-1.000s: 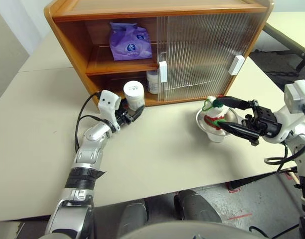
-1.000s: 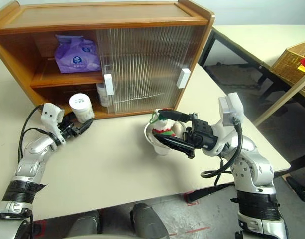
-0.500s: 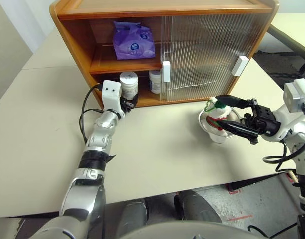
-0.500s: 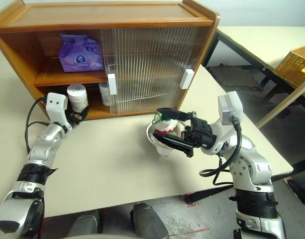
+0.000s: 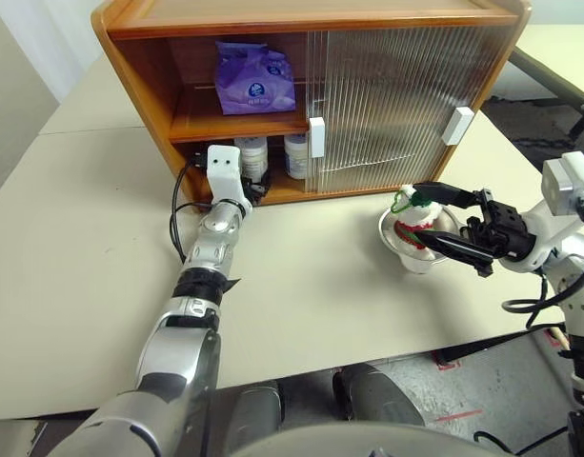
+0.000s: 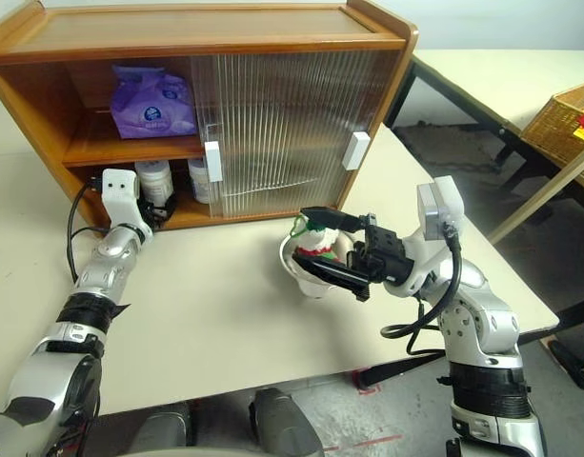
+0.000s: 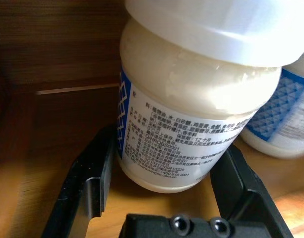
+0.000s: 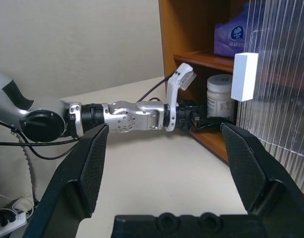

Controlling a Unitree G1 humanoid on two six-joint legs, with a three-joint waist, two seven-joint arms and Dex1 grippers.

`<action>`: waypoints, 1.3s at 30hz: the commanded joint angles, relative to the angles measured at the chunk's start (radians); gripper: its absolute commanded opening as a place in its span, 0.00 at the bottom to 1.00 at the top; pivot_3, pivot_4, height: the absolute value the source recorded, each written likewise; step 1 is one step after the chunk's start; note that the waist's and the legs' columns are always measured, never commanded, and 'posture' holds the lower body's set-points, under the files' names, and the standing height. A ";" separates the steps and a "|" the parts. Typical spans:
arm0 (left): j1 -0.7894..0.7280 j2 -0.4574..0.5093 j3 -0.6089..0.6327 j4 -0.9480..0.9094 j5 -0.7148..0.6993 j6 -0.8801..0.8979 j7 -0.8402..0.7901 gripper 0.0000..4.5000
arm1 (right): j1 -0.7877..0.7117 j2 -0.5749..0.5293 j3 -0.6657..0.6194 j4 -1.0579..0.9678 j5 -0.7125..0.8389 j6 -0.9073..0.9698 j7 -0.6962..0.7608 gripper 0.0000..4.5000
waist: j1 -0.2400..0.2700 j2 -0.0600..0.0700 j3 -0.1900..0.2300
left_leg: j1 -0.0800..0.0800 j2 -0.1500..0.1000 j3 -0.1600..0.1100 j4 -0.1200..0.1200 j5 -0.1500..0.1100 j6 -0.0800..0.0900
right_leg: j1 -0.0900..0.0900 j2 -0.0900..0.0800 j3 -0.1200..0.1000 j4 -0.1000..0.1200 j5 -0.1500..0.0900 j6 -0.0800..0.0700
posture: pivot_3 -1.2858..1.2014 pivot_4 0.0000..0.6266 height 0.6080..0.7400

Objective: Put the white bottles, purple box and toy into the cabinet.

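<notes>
The white bottle's base point(image 7: 164, 187) is on the lower shelf, so my left gripper should release.
My left gripper point(image 5: 251, 188) reaches into the cabinet's point(image 5: 139, 67) lower shelf, shut on a white bottle point(image 7: 191, 114) that stands upright between its fingers point(image 7: 92, 173). The second white bottle point(image 5: 294, 155) stands just beside it, by the sliding door's edge. Up on the top shelf lies the purple pack point(image 5: 252, 78). The toy point(image 5: 412, 217) sits in a small white bowl point(image 5: 406, 249) on the table in front of the door. By the toy, my right gripper point(image 5: 425, 215) is open and level, with nothing held.
The ribbed sliding door point(image 5: 396, 86) with white handles point(image 5: 313, 136) covers the cabinet's right half; the left half stands open. A second table point(image 6: 501, 71) and a wicker basket point(image 6: 563, 114) are off to the right. The table's front edge is near.
My left arm has stretched forward and carried the white bottle from the table in front of the cabinet into the lower shelf, beside the other bottle. The right arm has stayed still.
</notes>
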 commanded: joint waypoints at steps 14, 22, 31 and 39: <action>-0.044 -0.008 0.040 0.118 -0.032 -0.052 0.007 1.00 | 0.000 0.006 0.010 -0.015 -0.011 -0.006 -0.015 1.00 | -0.013 0.000 0.000 | 0.008 -0.002 0.002 0.000 0.000 0.000 | 0.007 0.000 0.000 0.000 -0.003 -0.006 | 0.43 0.10 1.00; 0.065 -0.021 0.038 -0.046 -0.054 -0.005 -0.013 1.00 | -0.008 0.013 0.012 0.003 -0.018 -0.014 -0.007 1.00 | -0.016 0.000 0.000 | 0.007 -0.002 0.002 0.000 0.000 0.001 | 0.007 0.000 0.000 -0.002 -0.003 -0.006 | 0.44 0.09 1.00; 0.311 -0.009 -0.022 -0.486 -0.099 0.220 -0.116 1.00 | -0.006 0.020 0.014 0.017 -0.024 -0.024 0.003 1.00 | -0.015 0.000 0.000 | 0.005 -0.002 0.002 -0.001 -0.001 0.002 | 0.008 0.000 0.000 -0.008 -0.003 -0.006 | 0.44 0.10 1.00; 0.373 0.024 -0.134 -0.696 -0.198 0.139 -0.441 0.70 | -0.008 0.028 0.022 0.034 -0.031 -0.036 0.012 1.00 | 0.007 0.000 0.000 | 0.006 -0.001 0.001 -0.001 -0.002 0.002 | 0.008 0.000 0.000 -0.008 0.002 -0.019 | 0.45 0.10 1.00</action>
